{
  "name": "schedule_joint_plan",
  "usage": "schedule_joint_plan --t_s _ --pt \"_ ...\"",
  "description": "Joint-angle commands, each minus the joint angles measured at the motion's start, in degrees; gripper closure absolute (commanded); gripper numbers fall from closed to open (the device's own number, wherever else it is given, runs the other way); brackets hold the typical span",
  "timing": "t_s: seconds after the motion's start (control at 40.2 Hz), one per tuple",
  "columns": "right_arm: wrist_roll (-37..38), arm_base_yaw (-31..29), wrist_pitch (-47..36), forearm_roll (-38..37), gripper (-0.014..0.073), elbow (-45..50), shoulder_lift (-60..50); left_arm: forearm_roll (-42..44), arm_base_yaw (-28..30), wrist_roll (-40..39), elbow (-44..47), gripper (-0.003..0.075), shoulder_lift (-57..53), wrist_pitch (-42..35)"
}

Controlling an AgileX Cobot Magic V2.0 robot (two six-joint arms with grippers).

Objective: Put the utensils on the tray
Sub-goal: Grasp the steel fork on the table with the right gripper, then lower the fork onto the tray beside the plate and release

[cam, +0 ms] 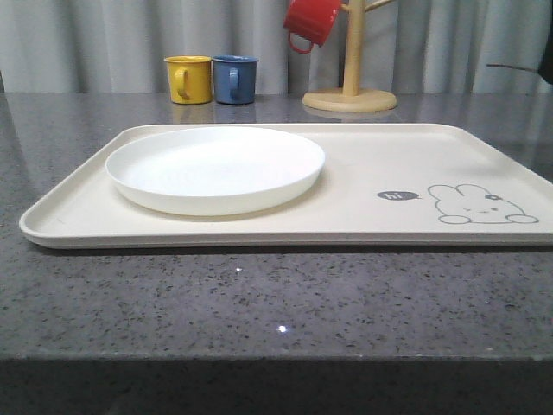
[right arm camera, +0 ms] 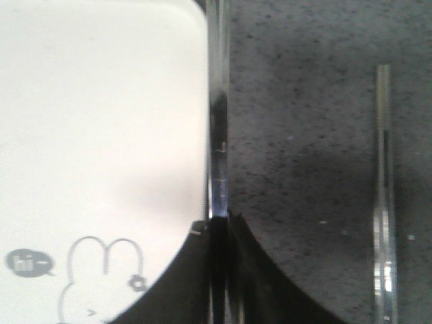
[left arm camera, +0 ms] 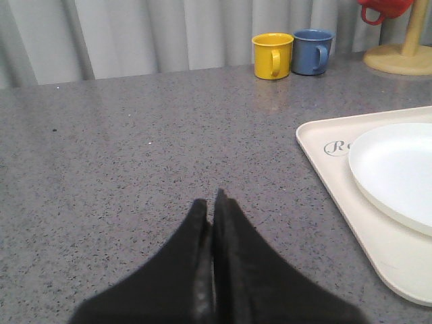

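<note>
The silver utensil point(cam: 511, 67) is high above the cream-white tray point(cam: 371, 164), so for now it stays held in my right gripper. It should first move about 13 cm across, toward the white plate, and about 8 cm down before I let go.
The cream-white tray point(cam: 371, 164) lies on the grey table with the round white plate point(cam: 216, 169) on its left half. In the right wrist view my right gripper point(right arm camera: 219, 219) is shut on the handle of a silver fork point(right arm camera: 217, 101), which runs along the tray point(right arm camera: 101, 101) edge by the rabbit drawing. A chopstick point(right arm camera: 383, 189) lies on the table beside it, apart from the tray. My left gripper point(left arm camera: 210, 202) is shut with nothing in it, over bare table left of the tray point(left arm camera: 378, 243) and plate point(left arm camera: 398, 169). The fork is in my right gripper.
A yellow mug point(cam: 188, 79) and a blue mug point(cam: 235, 79) stand behind the tray. A wooden mug tree point(cam: 350, 97) with a red mug point(cam: 311, 21) hanging on it stands at the back right. Grey curtains close off the back.
</note>
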Motion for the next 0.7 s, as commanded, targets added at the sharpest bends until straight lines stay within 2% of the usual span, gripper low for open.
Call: schedule_joint_plan --t_s 0.0,0.298,0.423,0.671 --pt "5.1 4.2 -0.9 -1.1 0.0570 -2.3 -2.3 -0.1 -0.5 -0.2 -1.5 0.0738 0.5 -5.0" --pt "15.8 16.9 -6.1 -2.3 0.0570 -2.6 0.4 -0.1 -0.5 -0.2 -1.5 0.0738 0.5 -5.0" --pt "17.9 18.9 -8.1 -2.3 0.0570 -2.6 2.9 -0.1 -0.5 -0.2 -1.5 0.0738 0.5 -5.0" --pt "23.2 19.1 -9.6 -3.4 0.0570 -2.6 7.2 -0.1 -0.5 -0.2 -1.5 0.0738 0.5 -5.0"
